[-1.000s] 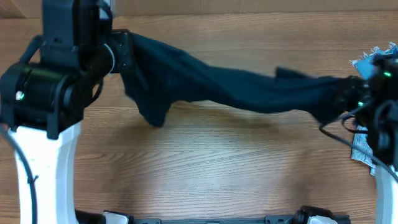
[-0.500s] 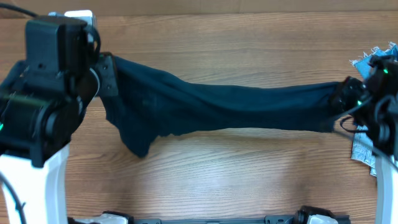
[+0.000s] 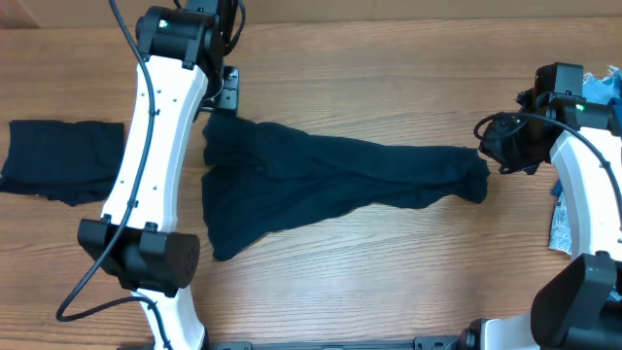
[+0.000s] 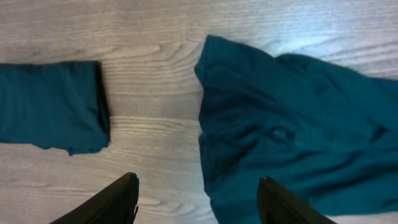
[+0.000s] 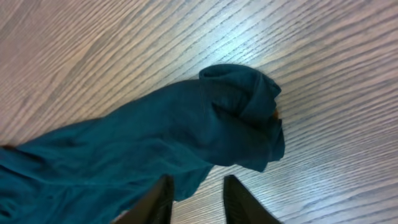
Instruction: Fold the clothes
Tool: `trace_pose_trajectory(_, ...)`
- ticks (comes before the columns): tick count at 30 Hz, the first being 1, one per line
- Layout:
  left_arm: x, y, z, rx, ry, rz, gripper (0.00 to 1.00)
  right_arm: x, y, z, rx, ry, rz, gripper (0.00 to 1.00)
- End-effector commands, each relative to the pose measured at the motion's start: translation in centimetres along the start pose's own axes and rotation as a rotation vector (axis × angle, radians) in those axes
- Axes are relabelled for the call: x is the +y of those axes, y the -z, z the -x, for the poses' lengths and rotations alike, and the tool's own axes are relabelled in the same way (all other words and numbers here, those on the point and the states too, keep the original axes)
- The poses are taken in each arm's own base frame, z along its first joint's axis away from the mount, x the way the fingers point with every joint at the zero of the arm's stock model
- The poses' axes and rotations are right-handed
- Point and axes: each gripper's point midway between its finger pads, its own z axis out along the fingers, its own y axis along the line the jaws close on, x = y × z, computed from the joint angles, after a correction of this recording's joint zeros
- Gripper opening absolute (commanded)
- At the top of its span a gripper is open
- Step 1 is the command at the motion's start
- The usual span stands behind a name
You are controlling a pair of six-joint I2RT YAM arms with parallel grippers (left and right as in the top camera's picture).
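Note:
My left gripper should next grab the navy garment near the far corner of its wide, wrinkled end. Then it can pull the garment straight for folding.
A dark navy garment [image 3: 330, 180] lies loosely stretched across the middle of the wooden table, wide and rumpled at its left end and bunched at its right end. My left gripper [image 3: 227, 92] hangs open just beyond the garment's upper left corner. In the left wrist view the left gripper [image 4: 198, 186] is empty, above the garment's left edge [image 4: 298, 130]. My right gripper [image 3: 489, 146] is open beside the bunched right end. From the right wrist, the right gripper [image 5: 198, 190] holds nothing, and the cloth [image 5: 186, 130] lies below it.
A second navy garment [image 3: 53, 160], folded into a rectangle, rests at the far left and also shows in the left wrist view [image 4: 50, 106]. Light-blue frayed denim [image 3: 601, 86] lies at the right edge behind the right arm, with another piece [image 3: 564, 222] lower down.
Both grippers have let go of the navy garment, which was held taut between them and now lies on the table. The left arm has moved down and sideways, uncovering the folded garment.

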Motion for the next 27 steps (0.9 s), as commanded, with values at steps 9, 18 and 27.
trace_pose_trajectory(9,-9.5,-6.9,-5.2,0.195,-0.151,-0.453,0.59,0.5,0.8,0.4,-0.027,0.027,0.015,0.39)
trace_pose_trajectory(18,-14.4,-14.8,-7.9,0.165,-0.090,-0.546,0.53,0.4,0.8,0.4,-0.025,0.026,0.015,0.39)
trace_pose_trajectory(27,-11.6,-16.4,-7.7,0.164,-0.002,-0.382,0.51,0.4,0.8,0.2,-0.018,0.025,0.012,0.39)
